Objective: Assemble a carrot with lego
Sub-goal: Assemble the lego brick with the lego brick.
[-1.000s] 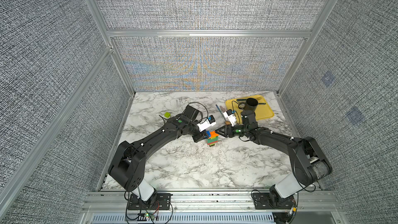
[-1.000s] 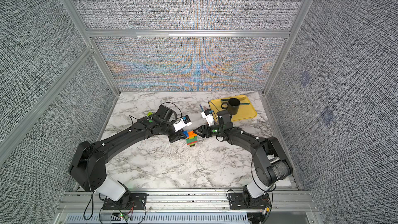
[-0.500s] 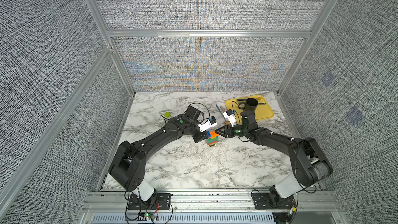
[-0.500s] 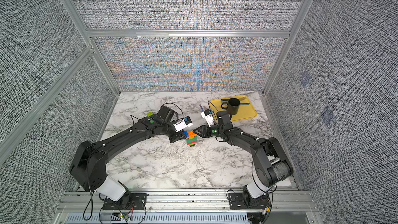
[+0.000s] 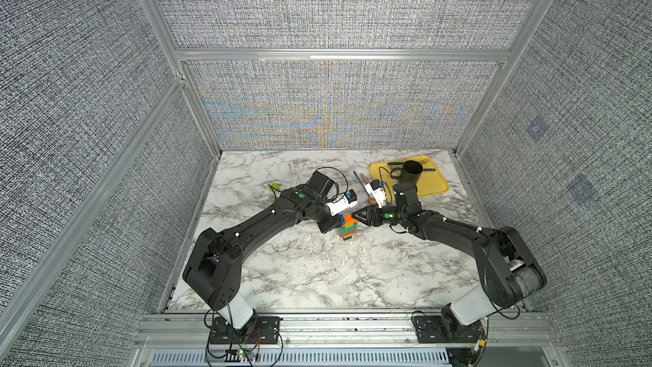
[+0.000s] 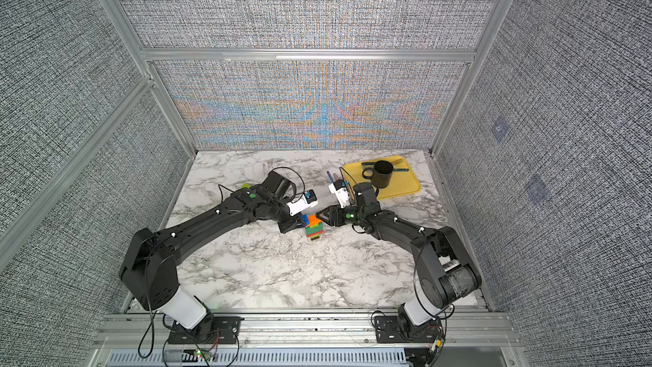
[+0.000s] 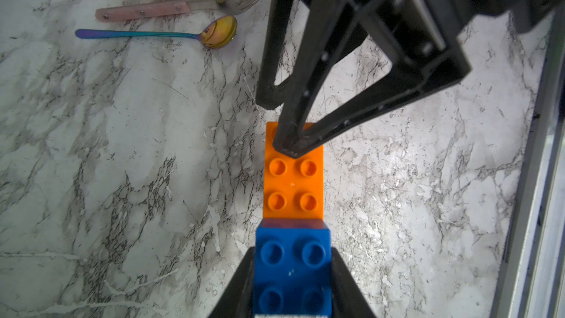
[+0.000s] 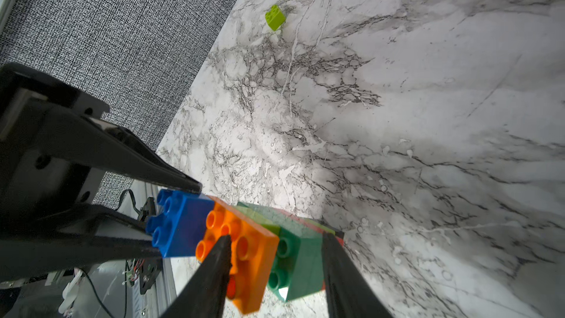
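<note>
The blue brick's lower edge [image 7: 293, 222] lies flush across the orange brick [image 7: 292, 185], so the blue brick would stay seated if I opened now. My left gripper needs to open.
A small lego stack is in the middle of the table, seen in both top views. An orange brick [image 7: 293, 185] is its top layer, with dark green [image 8: 301, 258], red and lime below. My left gripper [image 7: 292, 250] is shut on a blue brick [image 7: 292, 270], which sits at one end of the orange brick. My right gripper [image 8: 275, 237] comes from the other side and is shut on the stack: one fingertip [image 7: 289, 145] presses on the orange studs, the other lies against the lower layers. A loose lime brick [image 8: 275, 17] lies far left.
A yellow tray [image 5: 435, 187] at the back right holds a black mug [image 5: 412, 171] and cutlery. A pink-handled fork [image 7: 143, 12] and an iridescent spoon [image 7: 153, 34] lie on the marble just beside the tray. Fabric walls enclose three sides.
The right gripper's jaws have narrowed a little at the stack. My left arm shifts a little to the right, while the right arm and the stack stay where they were.
</note>
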{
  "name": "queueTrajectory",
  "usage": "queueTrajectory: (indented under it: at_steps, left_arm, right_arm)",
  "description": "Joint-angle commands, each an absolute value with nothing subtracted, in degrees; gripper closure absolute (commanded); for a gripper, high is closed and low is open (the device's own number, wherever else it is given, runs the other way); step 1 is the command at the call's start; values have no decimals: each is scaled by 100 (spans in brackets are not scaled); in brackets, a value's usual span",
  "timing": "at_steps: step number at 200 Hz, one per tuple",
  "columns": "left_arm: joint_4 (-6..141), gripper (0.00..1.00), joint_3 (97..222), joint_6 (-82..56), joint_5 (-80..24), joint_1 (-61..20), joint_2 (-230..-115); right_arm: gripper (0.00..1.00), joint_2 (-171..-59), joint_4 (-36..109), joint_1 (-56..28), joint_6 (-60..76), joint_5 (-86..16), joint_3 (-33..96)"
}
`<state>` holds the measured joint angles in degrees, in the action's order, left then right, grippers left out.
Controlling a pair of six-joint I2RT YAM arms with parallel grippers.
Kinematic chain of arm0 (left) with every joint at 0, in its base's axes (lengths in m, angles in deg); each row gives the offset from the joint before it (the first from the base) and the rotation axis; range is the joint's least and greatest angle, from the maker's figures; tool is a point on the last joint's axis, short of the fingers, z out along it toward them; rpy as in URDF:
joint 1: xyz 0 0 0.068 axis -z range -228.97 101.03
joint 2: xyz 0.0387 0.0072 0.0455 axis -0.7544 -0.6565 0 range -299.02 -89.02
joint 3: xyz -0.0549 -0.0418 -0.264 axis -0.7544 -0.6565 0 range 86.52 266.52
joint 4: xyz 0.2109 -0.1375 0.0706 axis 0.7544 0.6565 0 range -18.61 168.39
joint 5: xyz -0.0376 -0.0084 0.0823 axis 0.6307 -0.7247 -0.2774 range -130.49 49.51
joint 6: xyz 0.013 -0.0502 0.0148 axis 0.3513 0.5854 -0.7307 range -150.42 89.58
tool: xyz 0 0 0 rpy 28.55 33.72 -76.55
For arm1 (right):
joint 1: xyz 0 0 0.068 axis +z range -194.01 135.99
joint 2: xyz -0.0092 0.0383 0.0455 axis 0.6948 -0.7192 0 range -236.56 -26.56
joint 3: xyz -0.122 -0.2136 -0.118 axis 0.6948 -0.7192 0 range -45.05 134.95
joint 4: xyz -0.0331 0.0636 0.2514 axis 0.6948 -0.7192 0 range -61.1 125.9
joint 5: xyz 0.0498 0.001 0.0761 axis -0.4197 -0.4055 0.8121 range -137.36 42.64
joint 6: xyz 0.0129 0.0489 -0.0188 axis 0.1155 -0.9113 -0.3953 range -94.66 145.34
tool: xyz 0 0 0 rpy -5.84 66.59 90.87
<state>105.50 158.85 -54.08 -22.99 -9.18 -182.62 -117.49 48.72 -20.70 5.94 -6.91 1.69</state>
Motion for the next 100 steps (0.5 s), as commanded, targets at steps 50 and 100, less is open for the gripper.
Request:
queueTrajectory:
  at_steps: [50, 100]
  left_arm:
    - [11200, 77, 16190, -5306, -2639, -880, -18454]
    - [11167, 57, 16360, -5170, -2484, -873, -18435]
  right_arm:
    - [50, -11679, 4487, -2045, 671, -999, 162]
    - [49, -11681, 4448, -2045, 680, -992, 258]
